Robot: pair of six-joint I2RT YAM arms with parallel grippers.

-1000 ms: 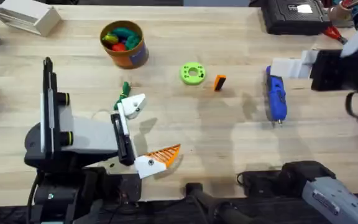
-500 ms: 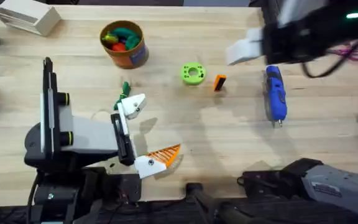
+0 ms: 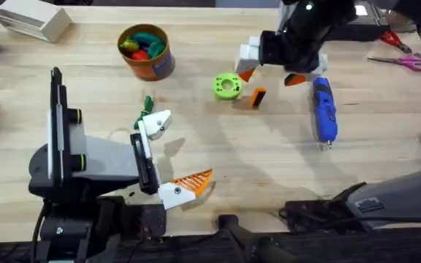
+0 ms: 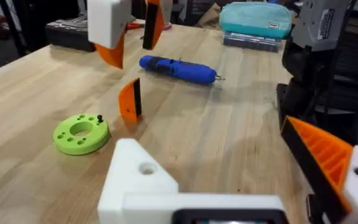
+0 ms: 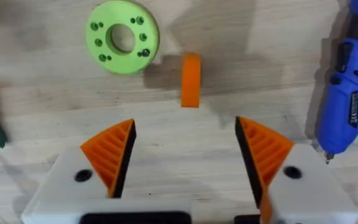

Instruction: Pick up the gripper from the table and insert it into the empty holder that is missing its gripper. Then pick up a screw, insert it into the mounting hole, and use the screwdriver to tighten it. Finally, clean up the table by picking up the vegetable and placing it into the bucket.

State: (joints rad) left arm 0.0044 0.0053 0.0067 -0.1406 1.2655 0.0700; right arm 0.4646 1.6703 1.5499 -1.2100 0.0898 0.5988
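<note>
My right gripper should next grab the small orange gripper by its two flat sides, so that it can fit it into the empty white holder [image 3: 156, 124].
The gripper [image 3: 257, 96], a small orange wedge, lies on the table beside a green ring [image 3: 226, 85]. My right gripper [image 3: 270, 73] hovers open just above and behind it; in the right wrist view the gripper [image 5: 191, 79] lies ahead of the gap between its orange fingers [image 5: 110, 152]. On my left gripper [image 3: 177, 153], open at the near left, the holder [image 3: 156, 124] is a bare white bracket opposite an orange finger [image 4: 322, 155]. The blue screwdriver [image 3: 324, 109] lies to the right. The dark-green vegetable [image 3: 147, 104] lies just beyond the holder. The orange bucket [image 3: 146, 51] stands behind it.
The green ring [image 4: 81, 132] carries a small black screw [image 4: 99, 118] on its rim. A white box [image 3: 31, 20] sits at the far left corner and scissors [image 3: 400, 60] at the far right. Bare wood lies between ring and table front.
My right arm has swung from the table's right edge leftward, past the screwdriver, and now hangs over the orange gripper. The left arm and the objects have stayed put.
</note>
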